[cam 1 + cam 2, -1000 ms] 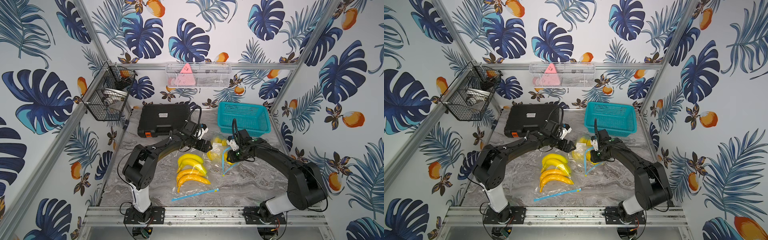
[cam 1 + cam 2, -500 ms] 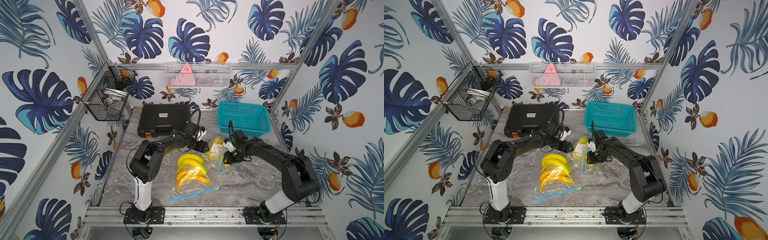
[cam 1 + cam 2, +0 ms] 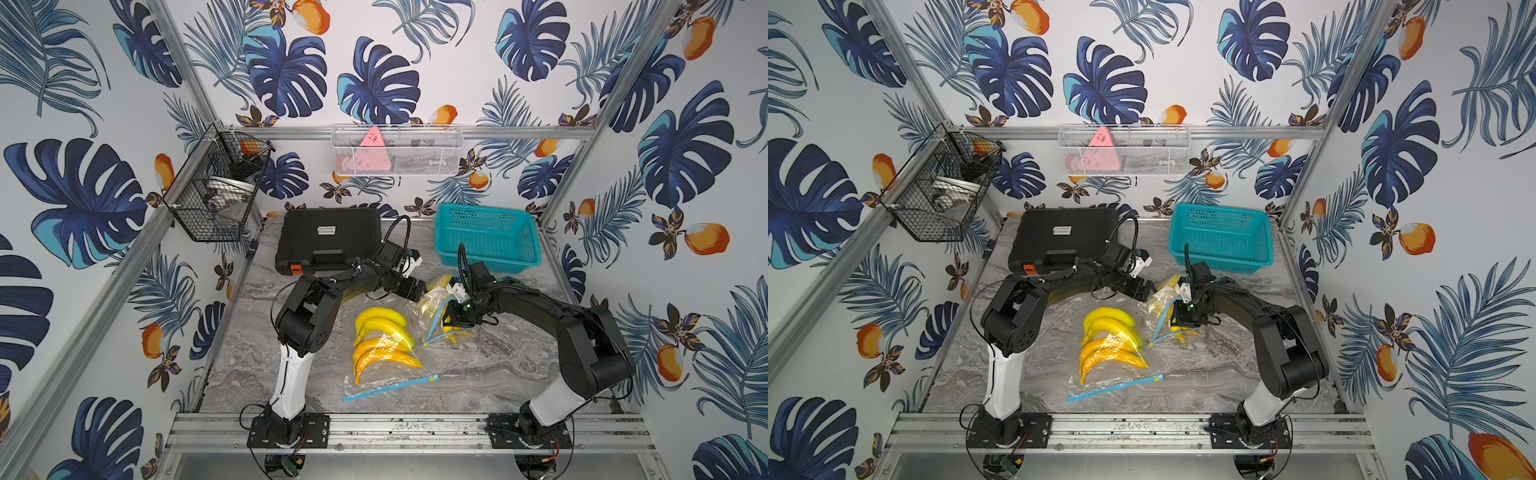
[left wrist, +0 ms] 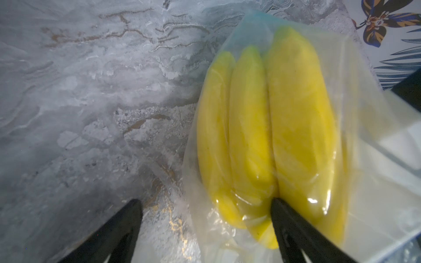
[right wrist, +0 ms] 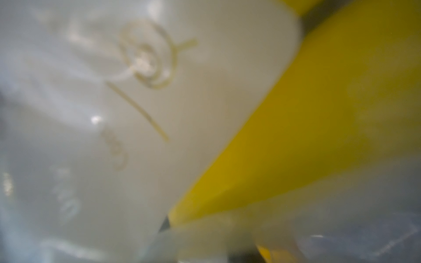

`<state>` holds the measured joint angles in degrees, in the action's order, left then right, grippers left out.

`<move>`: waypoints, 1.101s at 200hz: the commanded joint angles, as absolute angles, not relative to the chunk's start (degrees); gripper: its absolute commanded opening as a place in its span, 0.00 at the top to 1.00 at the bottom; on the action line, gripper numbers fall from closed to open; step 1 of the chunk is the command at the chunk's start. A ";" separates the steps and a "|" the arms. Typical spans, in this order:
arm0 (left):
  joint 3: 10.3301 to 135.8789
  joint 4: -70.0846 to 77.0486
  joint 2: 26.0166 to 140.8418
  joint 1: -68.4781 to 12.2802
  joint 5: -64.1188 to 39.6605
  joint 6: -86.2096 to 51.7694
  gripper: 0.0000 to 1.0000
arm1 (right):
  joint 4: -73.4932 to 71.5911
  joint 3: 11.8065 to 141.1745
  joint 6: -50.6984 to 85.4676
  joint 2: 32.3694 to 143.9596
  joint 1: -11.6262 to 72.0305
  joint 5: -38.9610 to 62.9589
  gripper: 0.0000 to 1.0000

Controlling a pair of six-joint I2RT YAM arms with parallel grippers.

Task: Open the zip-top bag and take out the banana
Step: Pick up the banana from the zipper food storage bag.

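Observation:
The bag's opening needs to stay free to take out the banana, so next my left gripper should pinch the bag's plastic edge beside the bananas, away from the zip.
A clear zip-top bag [image 3: 434,301] [image 3: 1156,305] with a blue zip strip lies mid-table between both arms. In the left wrist view it holds a yellow banana [image 4: 268,127] bunch of three. My left gripper [image 3: 417,289] [image 4: 206,201] is open at the bag's end; one finger [image 4: 296,230] lies over the plastic and the other stands on bare table. My right gripper [image 3: 457,321] [image 3: 1187,318] is pushed down at the bag's zip end. Its wrist view shows only blurred plastic and yellow banana [image 5: 319,113], with the jaws hidden.
Yellow bananas [image 3: 380,323] lie at the table's middle, inside a second clear bag [image 3: 384,359] with a blue zip [image 3: 390,387]. A teal basket [image 3: 488,235] and a black case [image 3: 328,239] stand at the back. Wire baskets hang on the walls.
The left arm has swung its elbow in and brought its gripper closer to the bag. The right gripper has shifted a little toward the front over the bag's zip end.

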<state>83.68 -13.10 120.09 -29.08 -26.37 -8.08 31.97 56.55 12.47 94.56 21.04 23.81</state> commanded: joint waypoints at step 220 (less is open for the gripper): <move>90.77 -21.12 123.49 -22.94 -16.50 -4.18 1.00 | 36.80 58.30 14.22 84.72 16.97 37.22 0.83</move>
